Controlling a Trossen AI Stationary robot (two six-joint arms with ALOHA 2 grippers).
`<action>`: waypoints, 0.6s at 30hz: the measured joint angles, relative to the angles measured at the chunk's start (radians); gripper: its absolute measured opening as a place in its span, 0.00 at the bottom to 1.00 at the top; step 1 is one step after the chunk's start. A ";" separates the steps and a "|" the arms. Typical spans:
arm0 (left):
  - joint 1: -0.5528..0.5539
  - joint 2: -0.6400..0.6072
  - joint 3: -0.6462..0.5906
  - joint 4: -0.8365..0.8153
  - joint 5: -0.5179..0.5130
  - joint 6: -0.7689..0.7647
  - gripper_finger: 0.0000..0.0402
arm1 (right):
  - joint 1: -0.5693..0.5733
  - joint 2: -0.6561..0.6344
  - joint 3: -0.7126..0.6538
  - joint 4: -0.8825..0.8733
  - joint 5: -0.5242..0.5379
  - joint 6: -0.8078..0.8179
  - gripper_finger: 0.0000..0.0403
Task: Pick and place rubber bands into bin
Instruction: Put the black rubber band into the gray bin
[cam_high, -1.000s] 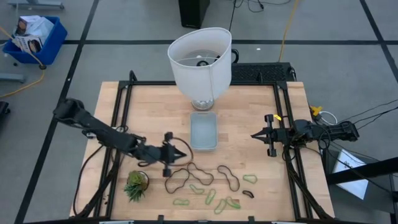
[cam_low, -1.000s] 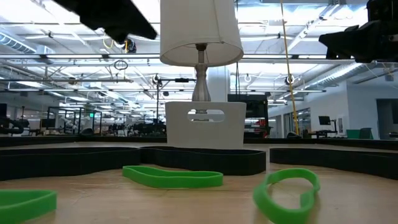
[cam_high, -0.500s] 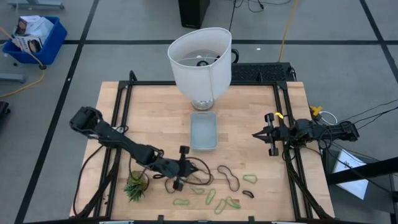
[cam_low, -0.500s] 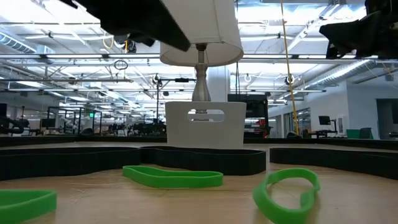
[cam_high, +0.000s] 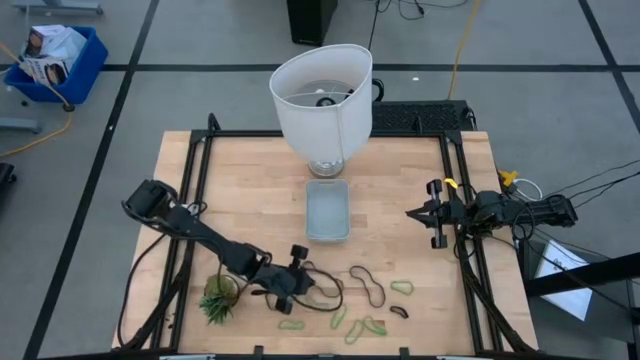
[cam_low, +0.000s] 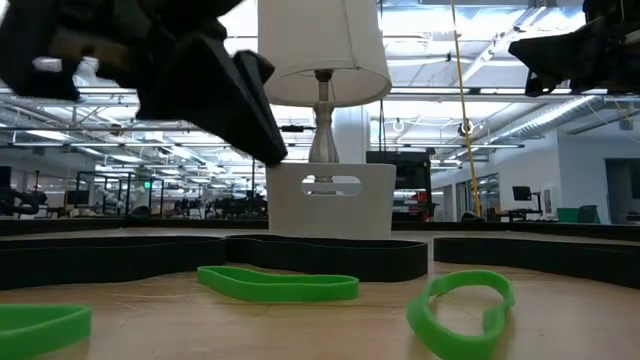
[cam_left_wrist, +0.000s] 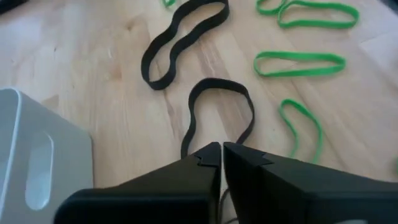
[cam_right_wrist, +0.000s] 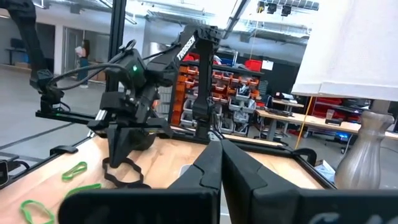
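My left gripper is to put the dark rubber band into the pale bin (cam_left_wrist: 40, 158), so it will grab the band by its middle (cam_left_wrist: 217, 144) next.
Dark rubber bands (cam_high: 368, 286) and small green ones (cam_high: 340, 318) lie flat near the table's near edge. The pale bin (cam_high: 327, 212) rests on the table's middle, in front of the lamp. My left gripper (cam_high: 312, 286) hangs slanting down over a dark loop (cam_left_wrist: 217, 81), fingers shut with only a slit between them (cam_left_wrist: 221, 151). In the low view it is well above the wood (cam_low: 268, 148). My right gripper (cam_high: 412, 215) waits shut above the table's right side.
A big white lampshade (cam_high: 322, 95) on its lamp stands at the far middle. A small potted plant (cam_high: 218, 298) sits at the near left, close beside my left arm. A black frame rail (cam_high: 190, 190) borders the board.
My left gripper has sunk and gone toward the near edge and a little right, from beside the bin's near left corner to over the dark bands, rolling somewhat as it went. My right gripper has tipped a little in place. The bands lie as before.
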 joint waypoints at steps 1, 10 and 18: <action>0.000 0.013 0.000 0.006 -0.013 0.008 0.12 | 0.000 0.000 0.000 0.000 0.000 0.000 0.00; 0.052 0.052 0.002 0.090 -0.024 0.004 0.40 | 0.000 0.001 0.000 0.023 0.000 -0.029 0.00; 0.116 0.053 0.018 0.004 0.143 -0.036 0.53 | 0.000 0.001 0.000 0.023 0.000 -0.031 0.00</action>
